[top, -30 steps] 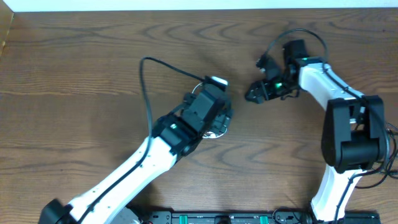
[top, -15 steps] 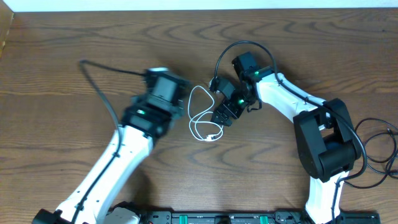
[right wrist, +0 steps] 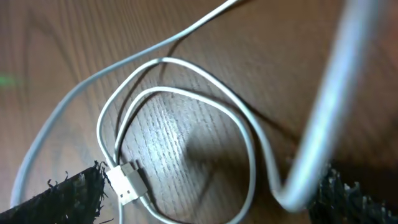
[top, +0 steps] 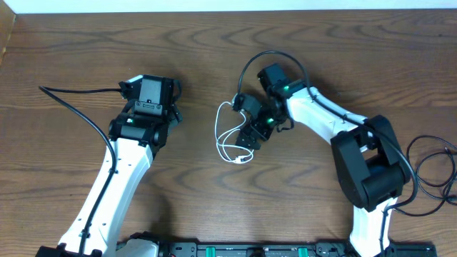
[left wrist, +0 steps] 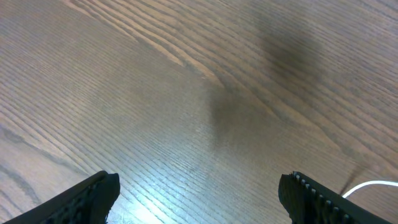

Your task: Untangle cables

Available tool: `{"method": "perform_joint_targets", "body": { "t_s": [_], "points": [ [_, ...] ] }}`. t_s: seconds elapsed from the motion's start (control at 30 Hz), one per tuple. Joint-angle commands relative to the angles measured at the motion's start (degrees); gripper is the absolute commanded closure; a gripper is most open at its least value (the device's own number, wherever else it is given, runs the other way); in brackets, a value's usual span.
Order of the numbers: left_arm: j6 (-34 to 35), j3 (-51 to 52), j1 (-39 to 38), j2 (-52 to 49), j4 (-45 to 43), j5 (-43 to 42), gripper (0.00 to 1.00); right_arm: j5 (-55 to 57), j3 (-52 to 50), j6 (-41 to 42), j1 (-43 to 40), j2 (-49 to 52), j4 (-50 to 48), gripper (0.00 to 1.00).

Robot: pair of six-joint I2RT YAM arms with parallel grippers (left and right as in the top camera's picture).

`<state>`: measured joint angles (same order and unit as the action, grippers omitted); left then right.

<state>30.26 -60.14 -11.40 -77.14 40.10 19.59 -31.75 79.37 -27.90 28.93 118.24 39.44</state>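
My right gripper isn't ready to close on the cable yet and needs to move toward the loops first. In the right wrist view, the gripper's fingers stop short of the loops.
The one cable that shows is white [top: 223, 135], lying in loose loops on the wooden table at the centre. My right gripper [top: 243, 126] hangs low over its right side, open. In the right wrist view the loops [right wrist: 186, 99] and a white USB plug [right wrist: 127, 182] lie between the spread fingers of the right gripper [right wrist: 205, 199]; one blurred strand rises close to the right finger. My left gripper [top: 151, 83] is open well to the left of the cable, over bare wood. A short white end [left wrist: 368, 186] shows by the right finger in the left wrist view [left wrist: 199, 194].
A thick black arm wire [top: 75, 111] trails left from the left arm. Another black wire [top: 428, 168] loops at the table's right edge beside the right arm's base. A pale wall strip runs along the far edge.
The left arm has swung left, off the cable, which now lies uncovered. The right gripper has come in from the right to stand over it and has opened wider.
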Motion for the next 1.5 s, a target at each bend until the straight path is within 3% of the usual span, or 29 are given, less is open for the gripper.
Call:
{"method": "perform_joint_targets", "body": {
  "t_s": [0.0, 0.33, 0.57, 0.7, 0.87, 1.1, 1.47],
  "points": [
    [1.1, 0.6, 0.2, 0.0, 0.2, 0.2, 0.14, 5.5, -0.3, -0.9, 2.6, 0.2, 0.7, 0.01],
    [1.1, 0.6, 0.2, 0.0, 0.2, 0.2, 0.13, 17.5, -0.4, 1.2, 8.5, 0.7, 0.4, 0.16],
    [1.1, 0.6, 0.2, 0.0, 0.2, 0.2, 0.13, 19.6, -0.4, 2.3, 9.4, 3.6, -1.5, 0.53],
    [1.1, 0.6, 0.2, 0.0, 0.2, 0.2, 0.13, 20.3, -0.4, 4.3, 8.9, 6.2, -3.0, 0.84],
    [1.1, 0.6, 0.2, 0.0, 0.2, 0.2, 0.13, 24.5, -0.4, 6.3, 8.0, 6.2, -3.1, 0.99],
    [1.1, 0.6, 0.2, 0.0, 0.2, 0.2, 0.13, 31.8, -0.4, 10.8, 4.8, 6.2, -3.0, 0.99],
    [1.1, 0.6, 0.2, 0.0, 0.2, 0.2, 0.13, 36.4, -0.4, 14.6, -12.0, 6.2, -3.1, 0.99]
  ]
}}
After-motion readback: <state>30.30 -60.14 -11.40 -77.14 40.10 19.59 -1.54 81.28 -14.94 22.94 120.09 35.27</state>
